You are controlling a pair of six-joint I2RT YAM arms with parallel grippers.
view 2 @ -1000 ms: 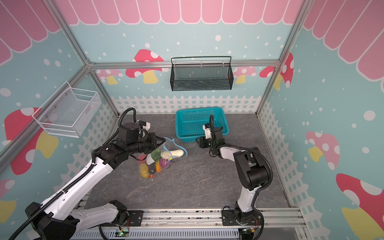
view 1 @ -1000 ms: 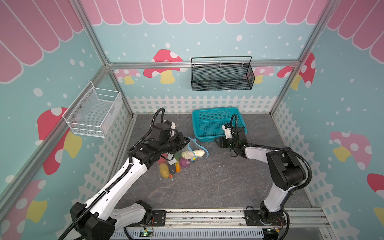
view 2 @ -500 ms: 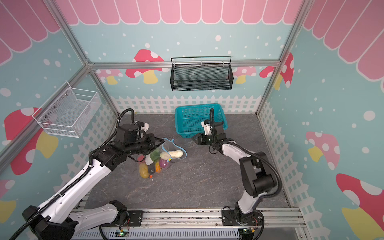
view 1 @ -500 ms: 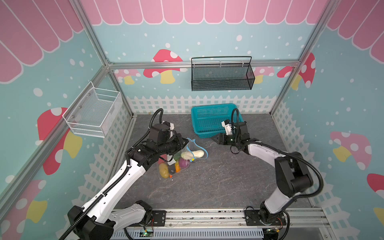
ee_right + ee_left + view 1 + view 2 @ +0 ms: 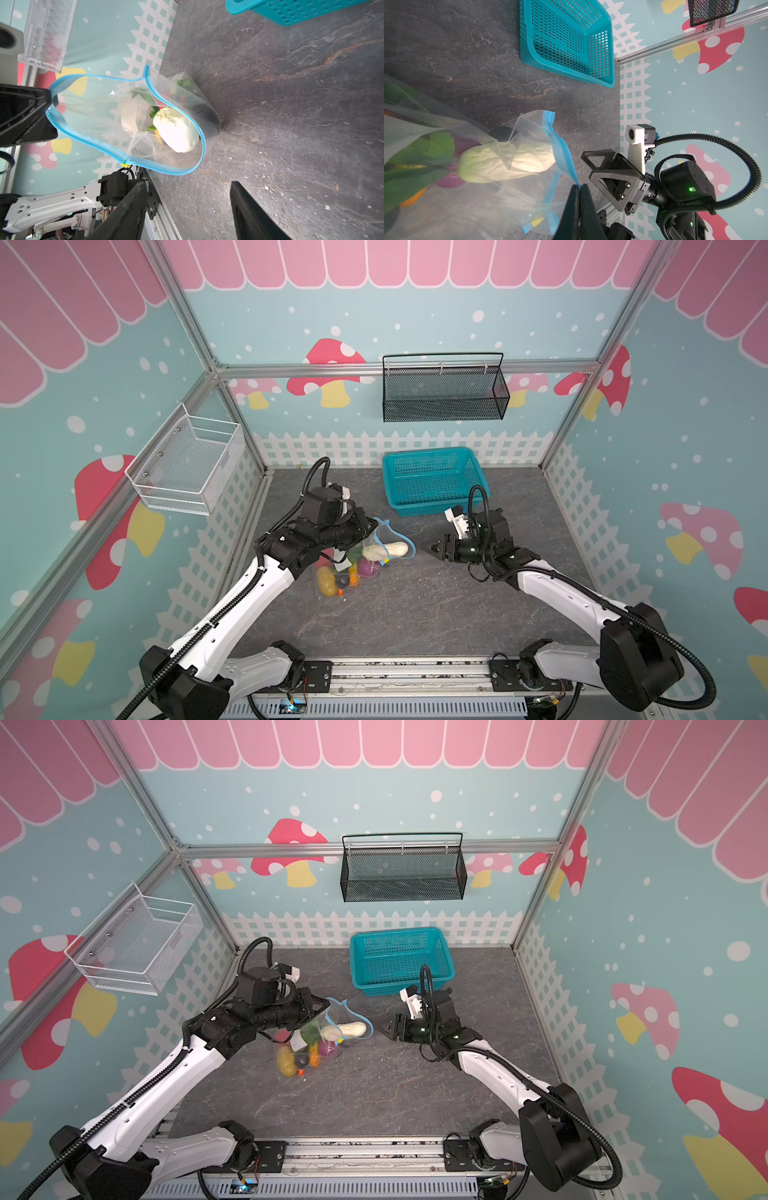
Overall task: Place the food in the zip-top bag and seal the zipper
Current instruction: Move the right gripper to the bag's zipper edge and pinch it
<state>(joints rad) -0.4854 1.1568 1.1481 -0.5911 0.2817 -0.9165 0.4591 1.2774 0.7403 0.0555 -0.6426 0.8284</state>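
Note:
Next, my right gripper pinches the zip-top bag's blue strip opposite my left gripper. This leaves the yellow slider (image 5: 124,164) free and holds the bag upright for sealing.
The clear zip-top bag (image 5: 388,536) (image 5: 337,1016) lies on the dark floor left of centre with its mouth gaping. Food sits inside: a pale napa cabbage (image 5: 384,550) (image 5: 176,133) nearest the mouth, a purple onion (image 5: 368,568) and a yellow potato (image 5: 326,580) deeper in. The zipper's blue strip (image 5: 87,137) (image 5: 562,149) rings the mouth, with its yellow slider (image 5: 124,164) at one end. My left gripper (image 5: 374,526) (image 5: 580,186) is shut on the upper mouth edge and holds it raised. My right gripper (image 5: 426,548) (image 5: 188,184) is open and empty, pointing at the mouth a short gap away.
A teal lattice basket (image 5: 432,481) (image 5: 399,963) stands behind the right gripper by the back fence. A black mesh basket (image 5: 442,389) hangs on the back wall. A white wire basket (image 5: 187,464) hangs on the left wall.
My right gripper has left the teal basket's front edge, moved up and toward the bag's mouth and opened wider. The left gripper and the bag have stayed put.

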